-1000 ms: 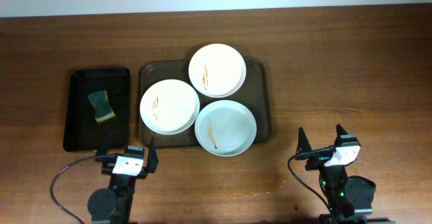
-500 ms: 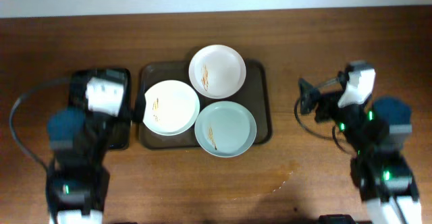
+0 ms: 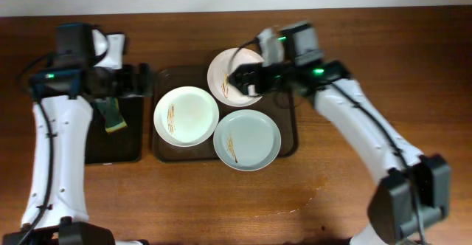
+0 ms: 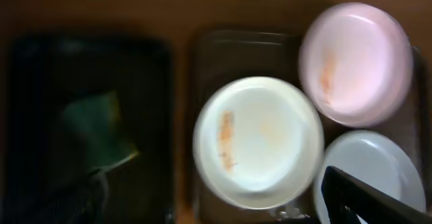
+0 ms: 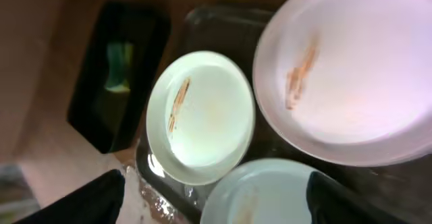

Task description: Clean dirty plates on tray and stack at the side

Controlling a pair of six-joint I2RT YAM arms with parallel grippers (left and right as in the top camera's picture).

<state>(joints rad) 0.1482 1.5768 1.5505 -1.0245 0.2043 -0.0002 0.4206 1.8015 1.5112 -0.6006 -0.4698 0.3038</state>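
My left gripper is going to hold the sponge by its green side (image 3: pixel 110 114) (image 4: pixel 99 131) next, so the sponge's yellow side stays free to clean the dirty plates.
Three dirty plates lie on the brown tray (image 3: pixel 289 127): a white one at the left (image 3: pixel 186 116), a white one at the back (image 3: pixel 228 68) and a pale blue-green one at the front right (image 3: pixel 247 139). Each has brown-orange smears. My left gripper (image 3: pixel 144 81) hangs open and empty between the black tray and the brown tray; in its wrist view (image 4: pixel 223 207) it looks down on the left white plate (image 4: pixel 260 140). My right gripper (image 3: pixel 241 79) is open and empty above the back white plate; in its wrist view (image 5: pixel 226 204) it looks down mainly on that plate.
A narrower black tray (image 3: pixel 110 138) stands left of the brown tray with a green-and-yellow sponge (image 3: pixel 112 116) in it. The sponge also shows in the left wrist view (image 4: pixel 98 129) and the right wrist view (image 5: pixel 120 65). A wet patch (image 3: pixel 310 197) marks the table in front.
Both arms have swung out from the table's front edge to the back. The left gripper now hangs by the black tray, the right over the back plate. The plates have not moved.
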